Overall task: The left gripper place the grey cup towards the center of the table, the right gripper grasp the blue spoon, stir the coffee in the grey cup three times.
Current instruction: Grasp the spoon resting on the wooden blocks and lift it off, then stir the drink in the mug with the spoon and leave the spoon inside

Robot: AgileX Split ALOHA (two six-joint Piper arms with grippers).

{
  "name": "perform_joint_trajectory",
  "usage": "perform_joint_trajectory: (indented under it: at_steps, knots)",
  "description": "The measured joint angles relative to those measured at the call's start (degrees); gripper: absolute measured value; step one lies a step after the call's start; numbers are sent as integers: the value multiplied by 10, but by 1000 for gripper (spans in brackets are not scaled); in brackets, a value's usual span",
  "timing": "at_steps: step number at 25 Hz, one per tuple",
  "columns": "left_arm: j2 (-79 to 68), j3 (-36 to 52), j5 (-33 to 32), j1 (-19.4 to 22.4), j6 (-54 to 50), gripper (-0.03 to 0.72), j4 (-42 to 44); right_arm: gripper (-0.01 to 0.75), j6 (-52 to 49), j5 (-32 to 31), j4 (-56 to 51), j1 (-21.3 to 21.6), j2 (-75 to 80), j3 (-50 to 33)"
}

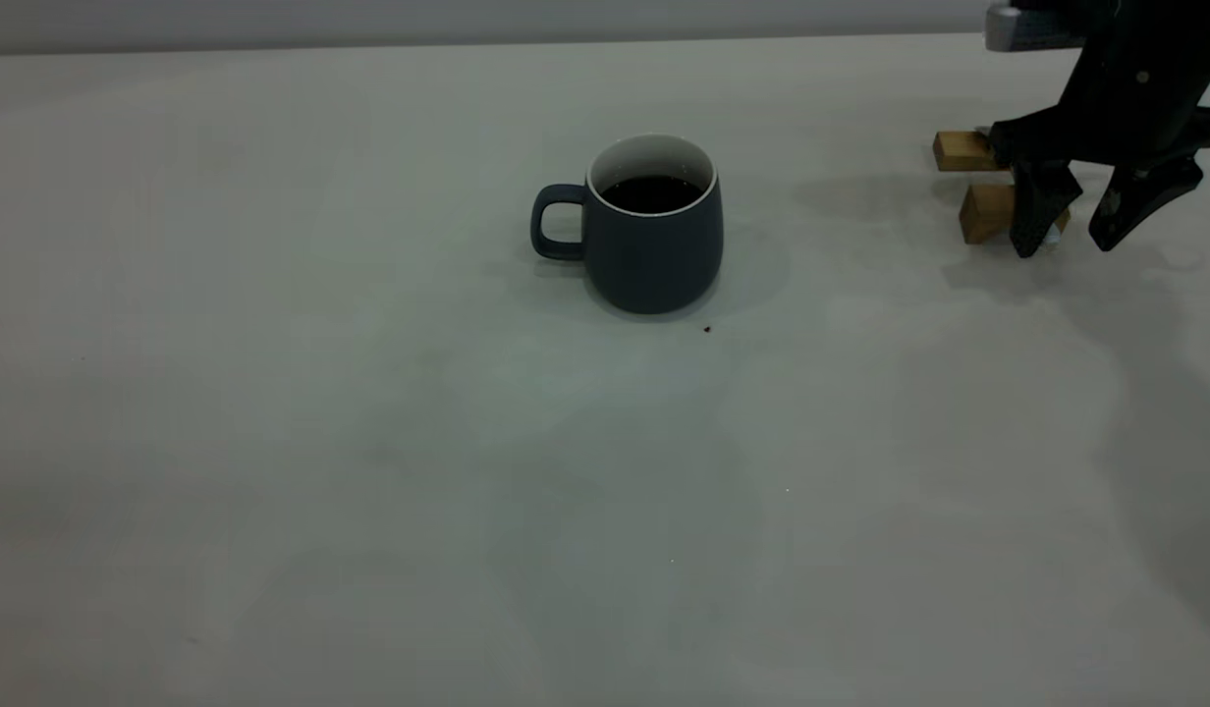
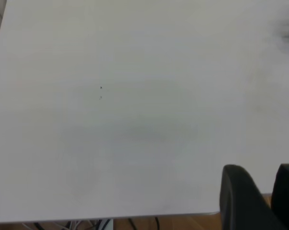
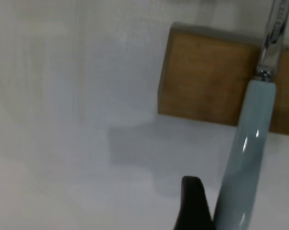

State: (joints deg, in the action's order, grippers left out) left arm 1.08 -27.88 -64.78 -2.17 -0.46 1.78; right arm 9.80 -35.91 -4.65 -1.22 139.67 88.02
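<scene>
My right gripper closes now, since the gripper's finger is beside the spoon's pale handle (image 3: 247, 158), in front of the wooden block (image 3: 206, 76). Closing now would catch the spoon.
The grey cup (image 1: 652, 236) stands upright near the table's middle, handle to the left, with dark coffee (image 1: 651, 192) inside. My right gripper (image 1: 1076, 228) is open at the far right, lowered over the blue spoon. The spoon's pale handle (image 3: 247, 158) rests across a wooden block (image 3: 206, 79), and one black finger (image 3: 192, 203) sits close beside the handle. The spoon's metal neck (image 3: 274, 33) runs over the block. My left gripper (image 2: 264, 184) is drawn back over the table's edge, out of the exterior view, with its fingers close together and nothing between them.
Two wooden blocks (image 1: 962, 150) (image 1: 986, 212) lie under and behind the right gripper. A tiny dark speck (image 1: 707, 329) sits just in front of the cup. The off-white table (image 1: 369, 491) stretches wide around the cup.
</scene>
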Motion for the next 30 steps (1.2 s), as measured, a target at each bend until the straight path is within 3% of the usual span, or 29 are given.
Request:
perform_joint_trajectory:
  at_steps: [4, 10, 13, 19, 27, 30]
  knots:
    - [0, 0, 0, 0, 0, 237, 0, 486, 0, 9, 0, 0, 5, 0]
    - [0, 0, 0, 0, 0, 237, 0, 137, 0, 8, 0, 0, 5, 1]
    - [0, 0, 0, 0, 0, 237, 0, 142, 0, -22, 1, 0, -10, 13]
    - [0, 0, 0, 0, 0, 237, 0, 142, 0, -150, -68, -3, -83, 56]
    - [0, 0, 0, 0, 0, 237, 0, 142, 46, -298, -412, -14, -130, 62]
    - [0, 0, 0, 0, 0, 237, 0, 142, 54, -317, -499, -31, -130, 62]
